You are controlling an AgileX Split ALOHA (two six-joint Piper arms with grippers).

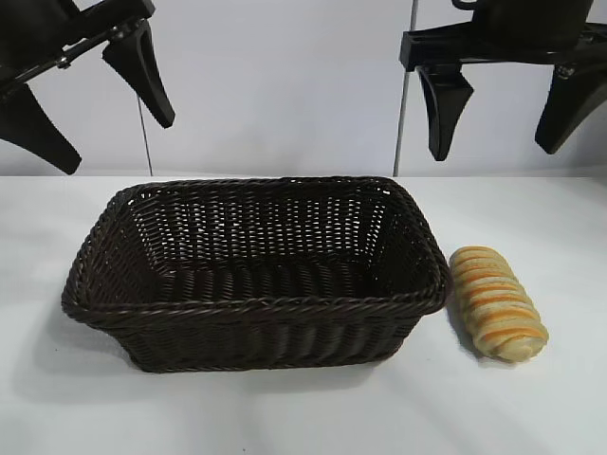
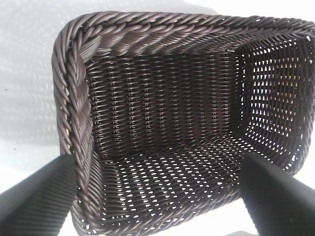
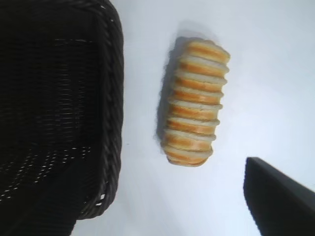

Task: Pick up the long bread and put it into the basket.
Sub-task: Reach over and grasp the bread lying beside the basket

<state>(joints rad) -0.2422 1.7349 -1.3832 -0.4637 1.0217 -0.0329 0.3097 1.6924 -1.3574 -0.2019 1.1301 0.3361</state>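
Observation:
The loaf (image 1: 496,300) is long, so my right gripper will next grab its middle folds to keep it level.
The long bread (image 1: 497,302), a golden-tan ridged loaf striped orange and cream, lies on the white table just right of the basket (image 1: 100,242); it also shows in the right wrist view (image 3: 194,102). The dark brown wicker basket stands empty in the middle; the left wrist view (image 2: 74,93) looks down into it, and its rim shows in the right wrist view (image 3: 114,98). My left gripper (image 1: 104,133) hangs open high above the basket's left end. My right gripper (image 1: 507,128) hangs open high above the bread, empty.
The white table (image 1: 303,417) runs around the basket, with bare surface in front and right of the bread. Thin dark seams run down the white back wall behind.

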